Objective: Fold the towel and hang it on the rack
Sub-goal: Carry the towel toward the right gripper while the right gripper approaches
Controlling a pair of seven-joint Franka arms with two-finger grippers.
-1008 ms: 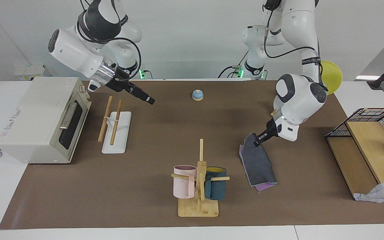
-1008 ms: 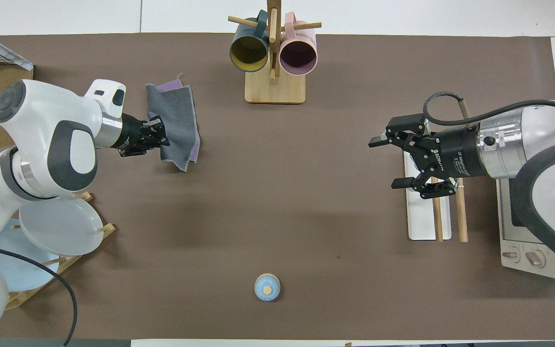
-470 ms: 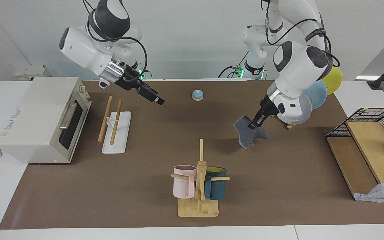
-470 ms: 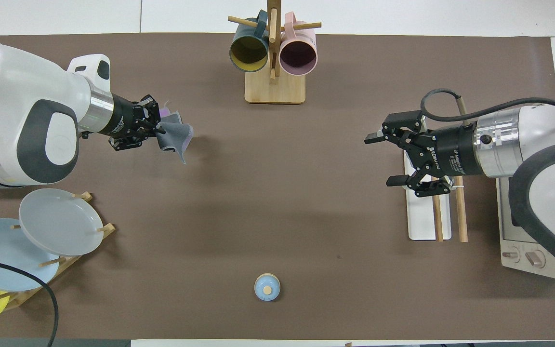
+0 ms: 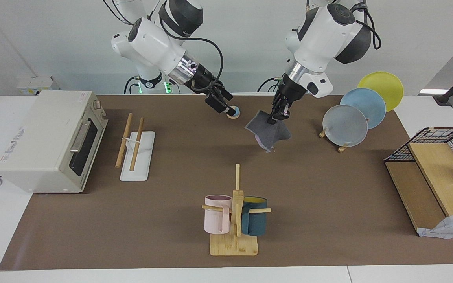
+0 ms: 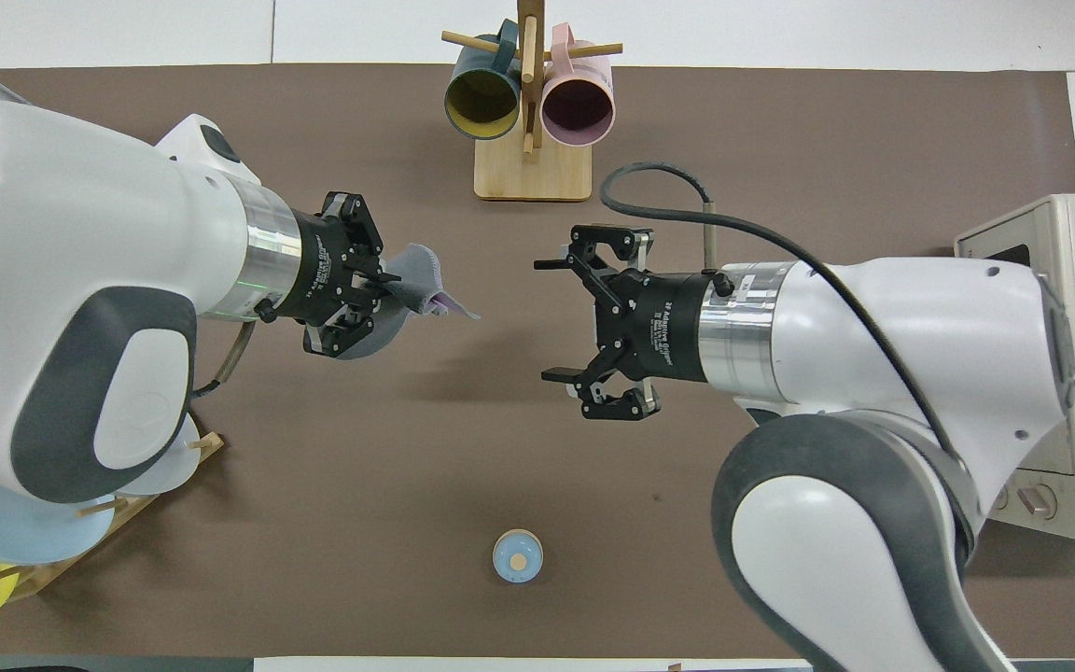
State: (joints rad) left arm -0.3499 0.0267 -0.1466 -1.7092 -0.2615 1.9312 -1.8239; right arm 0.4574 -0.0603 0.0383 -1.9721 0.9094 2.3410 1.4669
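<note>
Next, my right gripper pinches the towel by its jutting upper edge (image 6: 439,301), since the towel's grey sides hang slack below my left gripper.
My left gripper (image 5: 277,117) is shut on the towel (image 5: 267,133) and holds it up in the air over the middle of the mat. The towel hangs bunched, dark grey outside with a purple edge showing in the overhead view (image 6: 418,275), where the left gripper (image 6: 386,287) also shows. My right gripper (image 6: 551,320) is open and empty, raised and facing the towel a short gap away; in the facing view it (image 5: 223,105) is over the small blue knob. The rack (image 5: 136,149), a white base with two wooden rods, stands beside the toaster oven; the right arm hides it from overhead.
A toaster oven (image 5: 49,137) stands at the right arm's end. A wooden mug stand (image 5: 235,220) with two mugs is farthest from the robots. A small blue knob (image 6: 517,556) lies near the robots. A plate stand (image 5: 346,125) and a wire-and-wood shelf (image 5: 431,157) are at the left arm's end.
My left gripper lifted the towel off the mat and carried it up to the table's middle. My right gripper moved from over the rack to the middle, facing the towel.
</note>
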